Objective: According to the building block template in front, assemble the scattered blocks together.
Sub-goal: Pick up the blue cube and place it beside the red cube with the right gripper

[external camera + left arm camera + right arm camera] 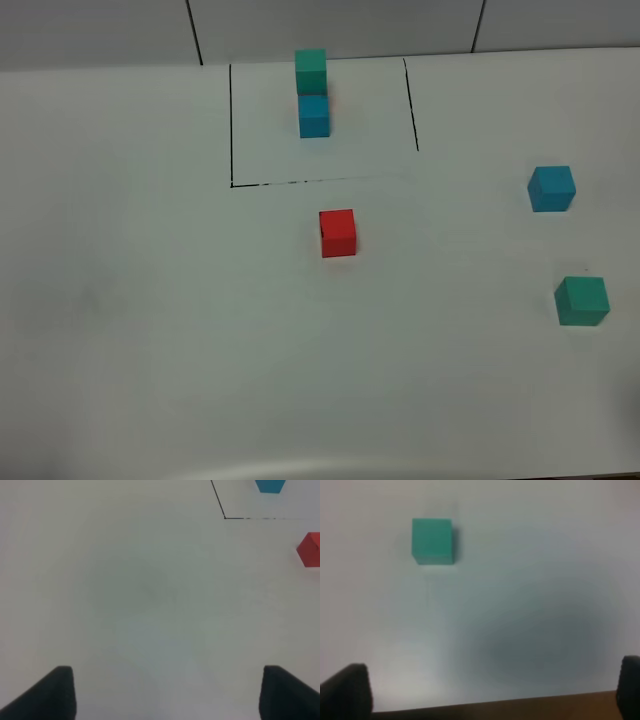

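Observation:
I will join the blue block to the red block, so next I will grab the blue one by its opposite sides with my right gripper.
The building block template stands inside thin black lines at the back: a teal-green cube over a blue one, with a sliver of red. Its blue cube shows in the left wrist view. The red block sits just in front of the outline. At the right lie the blue block and the teal-green block. No arm shows in the high view. My left gripper hangs open over bare table. My right gripper is open, with the teal-green block ahead of it, untouched.
The white table carries only the blocks and the black outline. A brown table edge runs just below the right gripper's fingers. A pale wall closes off the back.

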{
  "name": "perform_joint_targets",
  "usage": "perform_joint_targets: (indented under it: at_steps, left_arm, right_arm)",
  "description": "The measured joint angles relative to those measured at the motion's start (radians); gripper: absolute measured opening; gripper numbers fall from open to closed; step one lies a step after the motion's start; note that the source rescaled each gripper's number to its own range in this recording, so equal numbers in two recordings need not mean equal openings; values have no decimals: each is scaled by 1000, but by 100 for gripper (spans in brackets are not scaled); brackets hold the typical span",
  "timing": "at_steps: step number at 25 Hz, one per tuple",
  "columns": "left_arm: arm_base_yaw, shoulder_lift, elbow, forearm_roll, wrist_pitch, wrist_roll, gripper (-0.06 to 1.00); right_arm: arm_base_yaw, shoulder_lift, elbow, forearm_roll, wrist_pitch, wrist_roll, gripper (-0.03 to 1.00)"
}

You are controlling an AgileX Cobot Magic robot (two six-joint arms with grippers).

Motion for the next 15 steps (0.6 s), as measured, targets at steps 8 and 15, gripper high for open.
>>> perform_joint_targets:
  at_steps: [8,15]
  left_arm:
    - [0,0,0,0,0,0,70]
    - [0,0,0,0,0,0,70]
  right_arm:
    - [0,403,-128,115,-161,-49,100]
    - [71,743,-394,150,-199,-101,100]
